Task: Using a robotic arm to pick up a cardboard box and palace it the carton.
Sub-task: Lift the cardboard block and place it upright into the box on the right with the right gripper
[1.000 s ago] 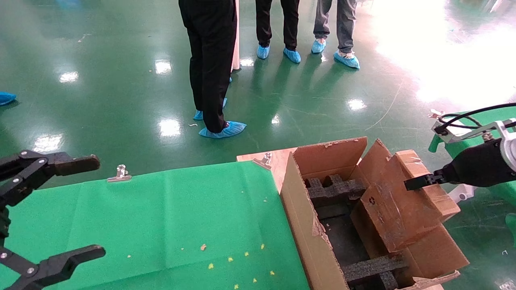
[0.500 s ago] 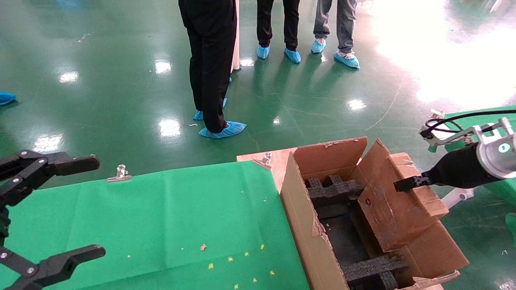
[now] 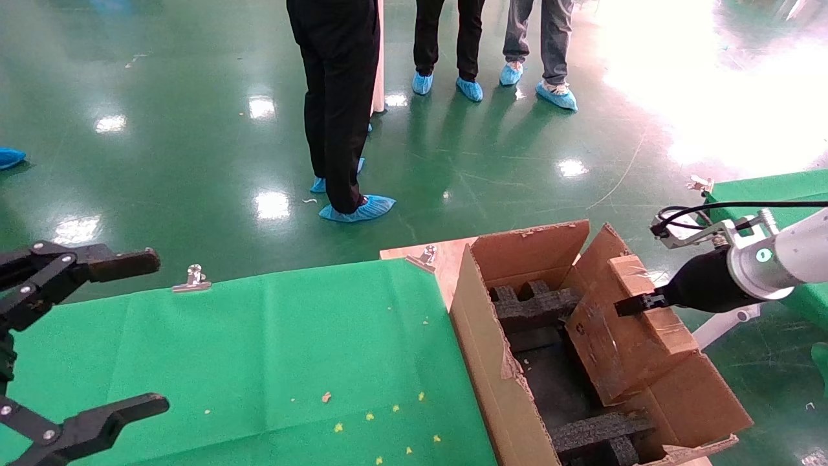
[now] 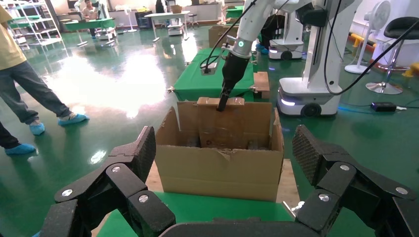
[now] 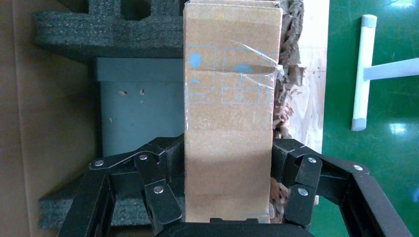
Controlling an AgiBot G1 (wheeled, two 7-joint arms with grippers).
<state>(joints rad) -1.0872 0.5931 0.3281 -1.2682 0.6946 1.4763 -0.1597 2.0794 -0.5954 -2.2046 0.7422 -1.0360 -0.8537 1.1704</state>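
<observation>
The robot's right gripper should lower the cardboard box before letting go, because the lower edge of the cardboard box is still above the carton's bottom between the foam inserts.
The robotic arm (image 3: 786, 255) reaches in from the right. Its right gripper (image 3: 637, 303) is shut on the cardboard box (image 3: 621, 336), a small sealed brown box with a recycling mark. The box hangs tilted, its lower part inside the carton (image 3: 482, 362), above the black foam inserts (image 3: 533, 307). In the right wrist view the fingers (image 5: 163, 168) clamp both sides of the box (image 5: 230, 108), with foam (image 5: 108, 34) below it. The left wrist view shows the carton (image 4: 217, 170) and the box (image 4: 220, 126) from the side. My left gripper (image 3: 158, 331) is open and empty at the far left.
The green cloth table (image 3: 259, 349) with metal clips (image 3: 193, 278) lies left of the carton. Several people (image 3: 339, 97) stand on the green floor beyond it. A second green table (image 3: 770, 191) and a white post (image 5: 363, 69) are to the right.
My right gripper has moved left and down with the cardboard box, carrying it further over and into the carton. The left arm has not moved.
</observation>
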